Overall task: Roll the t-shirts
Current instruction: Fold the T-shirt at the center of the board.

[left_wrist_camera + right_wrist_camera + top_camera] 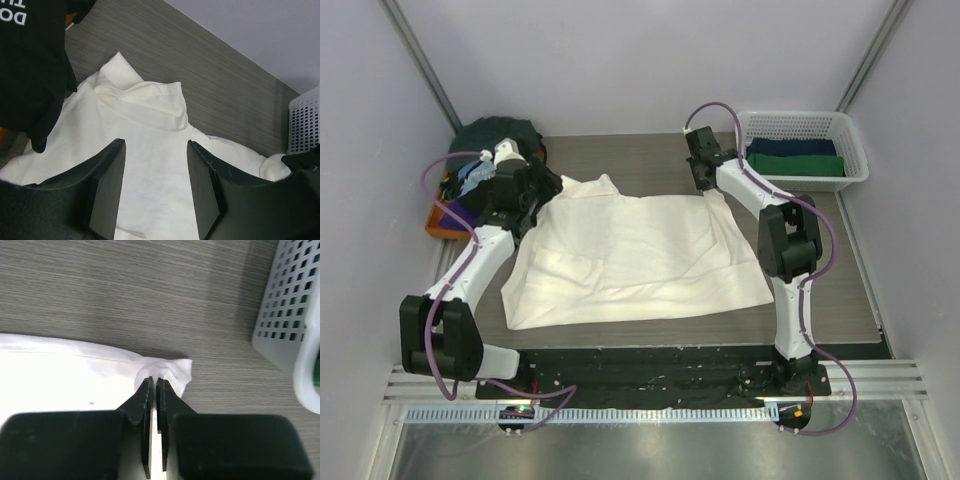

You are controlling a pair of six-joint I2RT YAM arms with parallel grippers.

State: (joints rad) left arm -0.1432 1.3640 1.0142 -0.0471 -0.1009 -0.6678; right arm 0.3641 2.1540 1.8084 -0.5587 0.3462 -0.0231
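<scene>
Next, my left gripper grabs the cream-white t-shirt's back edge (568, 188) (114, 79) near the black shirt, opposite my right gripper, to fold and roll.
A cream-white t-shirt (630, 255) lies spread flat on the table, with no print showing. My left gripper (542, 192) is open and empty just above its back left part. In the left wrist view the gripper (156, 185) hangs over the white cloth (150, 125). My right gripper (705, 182) is at the shirt's back right corner. In the right wrist view the gripper (154, 386) is shut on that bunched corner (177, 371). A black shirt with pale lettering (30, 60) hangs beside the left gripper.
A pile of shirts sits at the back left: dark teal (498, 132), black with pale-blue lettering (475, 178), purple (460, 212). A white lattice basket (855, 160) at the back right holds a dark roll (790, 147) and a green roll (795, 166). Walls close in both sides.
</scene>
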